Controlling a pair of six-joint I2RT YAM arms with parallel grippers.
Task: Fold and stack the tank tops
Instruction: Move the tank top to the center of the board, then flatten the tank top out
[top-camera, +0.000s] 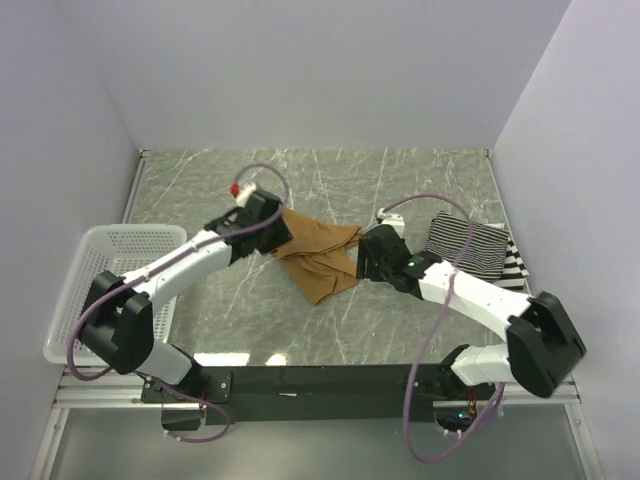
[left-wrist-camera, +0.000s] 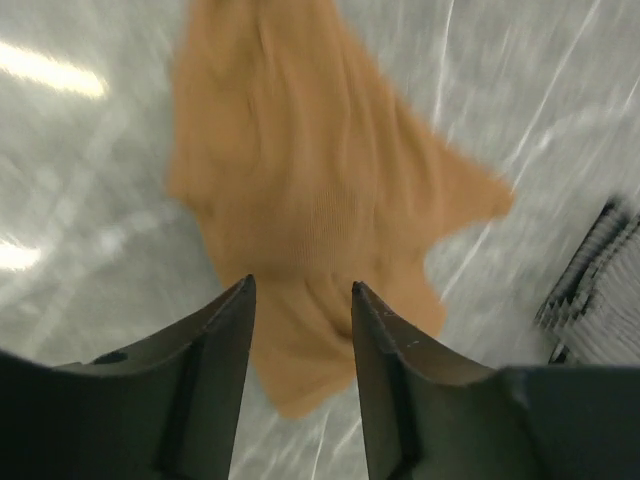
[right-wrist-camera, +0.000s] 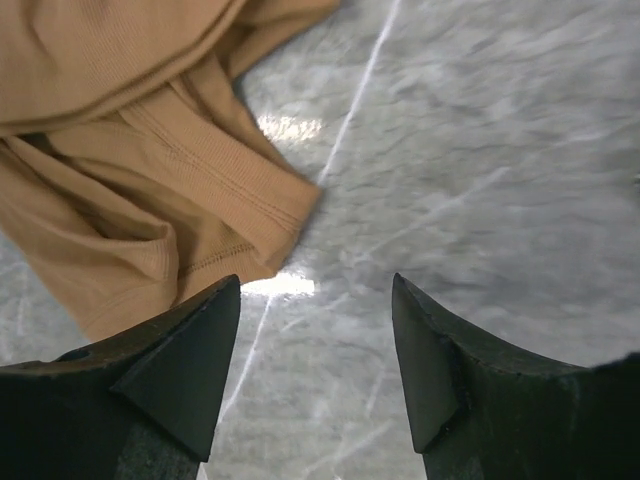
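The tan-brown tank top should be grabbed next by the stitched strap corner (top-camera: 353, 280) (right-wrist-camera: 284, 227) with my right gripper, so both grippers can spread it flat for folding.
The plain tan-brown tank top (top-camera: 320, 258) lies crumpled on the marble table between my two arms. My left gripper (top-camera: 276, 228) hovers at its upper-left edge. In the left wrist view this gripper (left-wrist-camera: 300, 285) is open, with the tan cloth (left-wrist-camera: 310, 170) spread below and nothing between the fingers. My right gripper (top-camera: 362, 264) is at the top's right edge. It (right-wrist-camera: 315, 282) is open over bare table, the tan hem (right-wrist-camera: 150, 190) just to its left. A folded thin-striped top (top-camera: 466, 242) lies on a wide-striped top (top-camera: 514, 268) at the right.
A white mesh basket (top-camera: 105, 285) stands at the table's left edge, beside the left arm. White walls close in the back and both sides. The striped pile (left-wrist-camera: 598, 290) shows at the right edge of the left wrist view.
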